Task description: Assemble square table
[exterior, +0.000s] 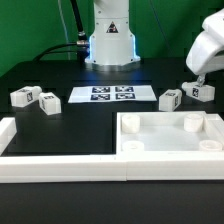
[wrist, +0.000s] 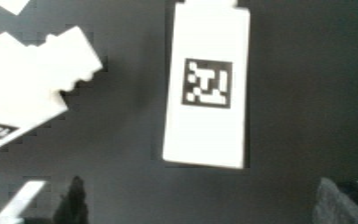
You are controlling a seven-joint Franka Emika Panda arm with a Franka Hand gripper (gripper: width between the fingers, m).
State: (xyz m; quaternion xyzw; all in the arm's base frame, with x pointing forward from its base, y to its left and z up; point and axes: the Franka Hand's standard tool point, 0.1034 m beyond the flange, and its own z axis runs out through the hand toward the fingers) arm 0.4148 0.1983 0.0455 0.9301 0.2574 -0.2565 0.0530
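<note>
My fingers stop short of the long leg's near end in the wrist view, so it is too early to close on the leg. My gripper should first lower about 4 cm and move about 2 cm toward it.
The square white panel [exterior: 168, 137] with round corner sockets lies at the front on the exterior view's right. Two tagged white legs [exterior: 22, 97] [exterior: 46, 102] lie at the left, and two more [exterior: 170, 99] [exterior: 202, 92] at the right. My gripper [exterior: 195, 74] hovers over the right pair, open and empty. In the wrist view one long leg [wrist: 208, 85] with its tag facing up lies ahead of my gripper [wrist: 202, 205], in line with the gap between the wide-apart fingers [wrist: 60, 200]. A second leg [wrist: 34, 85] lies askew beside it.
The marker board [exterior: 110, 95] lies at the table's middle, in front of the robot base [exterior: 110, 40]. A long low white border wall [exterior: 60, 166] runs along the front and turns up the left side. The tabletop is black.
</note>
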